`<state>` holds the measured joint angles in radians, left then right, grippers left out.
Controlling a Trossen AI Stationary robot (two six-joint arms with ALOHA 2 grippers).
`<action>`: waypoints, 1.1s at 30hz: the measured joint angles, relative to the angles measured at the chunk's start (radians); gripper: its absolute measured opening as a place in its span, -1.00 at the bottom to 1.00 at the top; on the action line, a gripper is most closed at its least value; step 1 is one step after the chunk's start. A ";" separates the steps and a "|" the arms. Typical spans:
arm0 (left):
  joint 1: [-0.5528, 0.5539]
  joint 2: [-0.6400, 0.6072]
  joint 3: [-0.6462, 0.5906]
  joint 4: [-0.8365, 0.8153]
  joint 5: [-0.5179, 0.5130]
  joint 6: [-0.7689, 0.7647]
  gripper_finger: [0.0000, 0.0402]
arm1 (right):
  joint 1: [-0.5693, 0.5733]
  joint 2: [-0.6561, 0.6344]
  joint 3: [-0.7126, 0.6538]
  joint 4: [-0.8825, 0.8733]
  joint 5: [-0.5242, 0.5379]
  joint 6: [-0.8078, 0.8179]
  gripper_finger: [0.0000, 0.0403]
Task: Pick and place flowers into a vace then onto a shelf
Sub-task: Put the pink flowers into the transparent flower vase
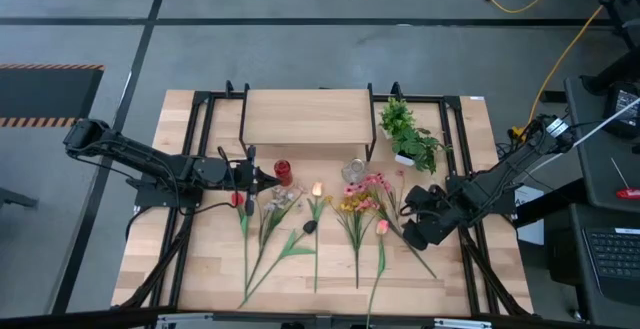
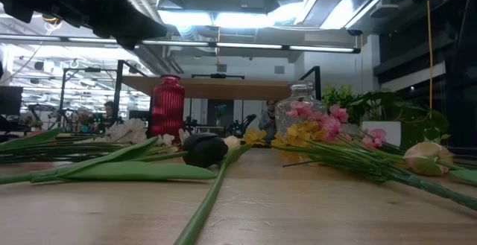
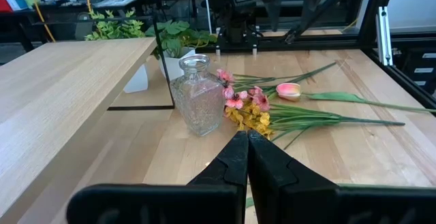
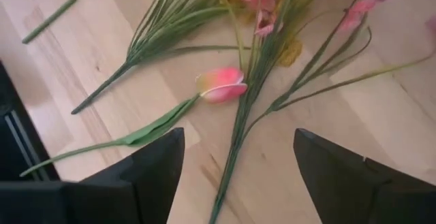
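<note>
I need to place the pink flowers into the clear glass vase (image 1: 352, 171), so next I will grab them by their long green stems with my right gripper.
Several flowers (image 1: 320, 219) lie flat on the table, stems toward the near edge, in front of the shelf (image 1: 308, 117). A red vase (image 1: 283, 173) and a clear glass vase (image 1: 352, 171) stand upright just before the shelf. My left gripper (image 1: 268, 179) hovers shut beside the red vase, pointing toward the clear vase (image 3: 197, 96). My right gripper (image 4: 238, 163) is open above the right-hand stems, its fingers standing on either side of a pink-peach tulip (image 4: 221, 85) and a long green stem without touching them.
A leafy plant in a white pot (image 1: 410, 134) stands right of the shelf. Black frame rails (image 1: 190, 169) run along both table sides. A dark bloom (image 2: 203, 150) lies mid-table. Bare wood (image 1: 440, 284) shows near the front edge.
</note>
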<state>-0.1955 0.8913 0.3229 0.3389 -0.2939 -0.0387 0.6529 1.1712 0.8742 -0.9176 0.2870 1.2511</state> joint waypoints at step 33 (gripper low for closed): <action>0.000 0.000 0.000 -0.006 -0.003 0.000 -0.98 | 0.037 0.418 0.000 0.142 -0.019 0.107 0.21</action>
<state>-0.1955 0.8913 0.3229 0.3325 -0.2970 -0.0387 0.6895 1.5897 0.8742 -0.7758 0.2676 1.3582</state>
